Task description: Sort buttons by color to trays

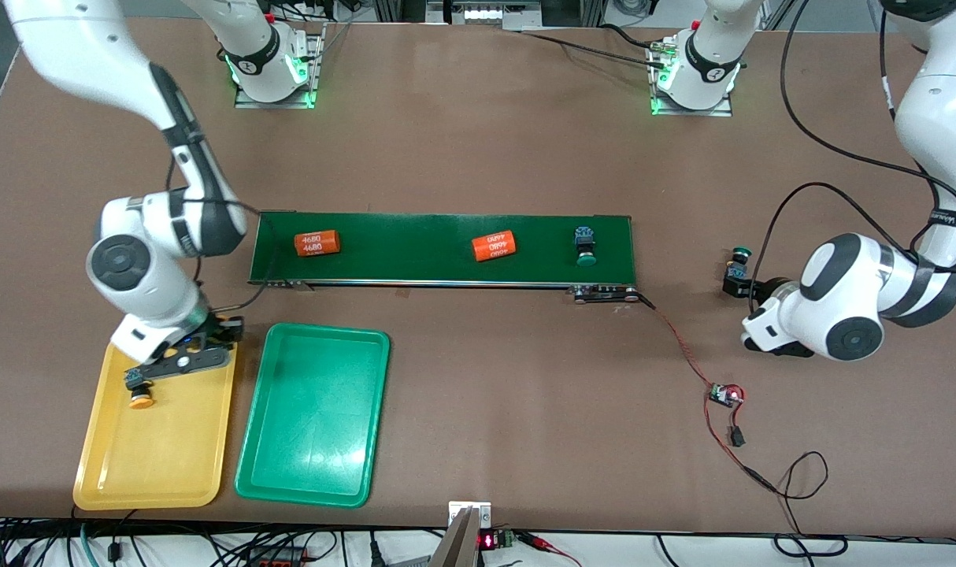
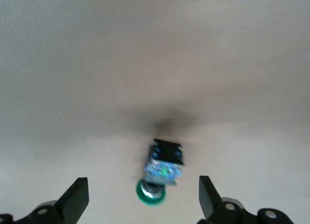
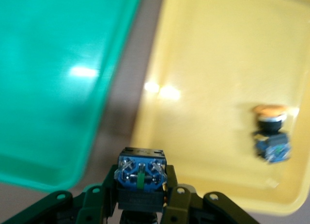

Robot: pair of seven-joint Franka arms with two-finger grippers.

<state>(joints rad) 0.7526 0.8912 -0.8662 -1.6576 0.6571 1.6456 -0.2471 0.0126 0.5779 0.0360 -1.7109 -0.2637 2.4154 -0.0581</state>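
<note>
The button's blue body is still beyond my fingers, so closing now would miss, and my left gripper needs to move about 5 cm across toward it and about 3 cm down before closing on the green-capped button.
My right gripper (image 1: pixel 220 329) is shut on a button (image 1: pixel 226 321) whose blue body shows in the right wrist view (image 3: pixel 140 173). It hangs over the yellow tray's (image 1: pixel 155 472) edge beside the green tray (image 1: pixel 313 425). A orange-capped button (image 1: pixel 139 391) lies in the yellow tray and also shows in the right wrist view (image 3: pixel 271 132). My left gripper (image 1: pixel 736 277) is open above and short of a green-capped button (image 1: pixel 740 255) on the bare table at the left arm's end; the left wrist view (image 2: pixel 162 168) shows the button's blue body beyond the fingers (image 2: pixel 77 200). Another green-capped button (image 1: pixel 584 244) lies on the belt.
The dark-green conveyor belt (image 1: pixel 439 268) carries two orange "4680" cylinders (image 1: pixel 317 242) (image 1: pixel 494 245). A red-black cable with a small board (image 1: pixel 724 394) runs from the belt's end toward the table's front edge.
</note>
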